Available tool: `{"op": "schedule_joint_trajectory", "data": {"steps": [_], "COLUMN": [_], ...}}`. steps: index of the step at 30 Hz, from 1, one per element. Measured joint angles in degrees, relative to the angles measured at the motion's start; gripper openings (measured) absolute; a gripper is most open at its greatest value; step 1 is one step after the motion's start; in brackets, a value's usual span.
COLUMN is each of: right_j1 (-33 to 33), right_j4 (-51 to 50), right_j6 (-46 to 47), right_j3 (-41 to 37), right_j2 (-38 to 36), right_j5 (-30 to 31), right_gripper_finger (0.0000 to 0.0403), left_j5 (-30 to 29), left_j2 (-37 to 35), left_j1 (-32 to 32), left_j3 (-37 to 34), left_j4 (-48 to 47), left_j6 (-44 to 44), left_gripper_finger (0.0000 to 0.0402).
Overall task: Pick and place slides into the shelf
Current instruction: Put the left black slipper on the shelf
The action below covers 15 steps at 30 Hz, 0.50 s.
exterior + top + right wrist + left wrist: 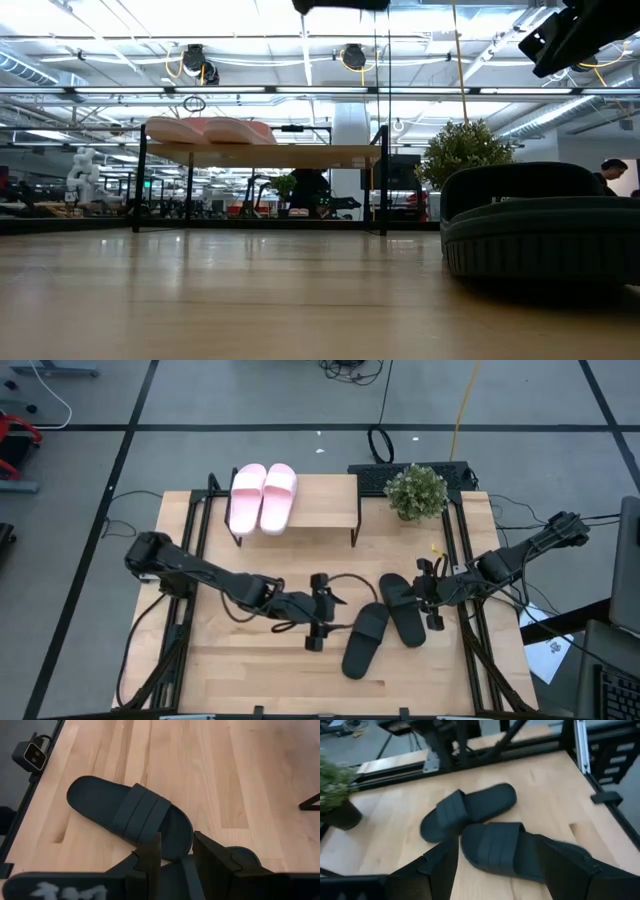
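Observation:
The robot will set the nearer black slide onto the shelf [325, 510], so its left gripper will next grab the nearer black slide's strap [372, 622].
Two pale pink slides [262, 498] lie side by side, soles down, on the left part of the light-wood shelf [325, 510] at the table's far edge; the low view shows them on the shelf board [210, 130]. Two black slides lie on the tabletop, one right of centre [403, 608] and one nearer the front [365, 640], overlapping at one end. My left gripper [318, 615] is open just left of them, and the nearer slide [505, 847] shows ahead between its fingers. My right gripper [432, 598] is open over the right slide [240, 857], raised above it.
A potted plant [416, 492] stands at the far right, beside the shelf. Black frame rails run along the table's left and right sides [470, 610]. A small camera [30, 752] sits at the near edge. Bare wood lies left and in front of the arms.

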Motion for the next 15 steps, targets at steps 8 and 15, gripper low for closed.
{"op": "schedule_joint_trajectory", "data": {"steps": [8,15], "right_j1": [-0.11,-0.97], "right_j4": [2.09,7.97], "right_j6": [0.01,-0.01], "right_j3": [0.0,0.0], "right_j2": [0.0,0.02], "right_j5": [2.81,4.89], "right_gripper_finger": [0.0105,0.0105], "left_j5": [2.73,1.11], "left_j2": [6.16,11.82], "left_j1": [0.0,-0.69], "left_j3": [0.0,0.0], "left_j4": [0.25,3.76], "left_j6": [4.32,4.16], "left_gripper_finger": [0.0255,0.0255]}}
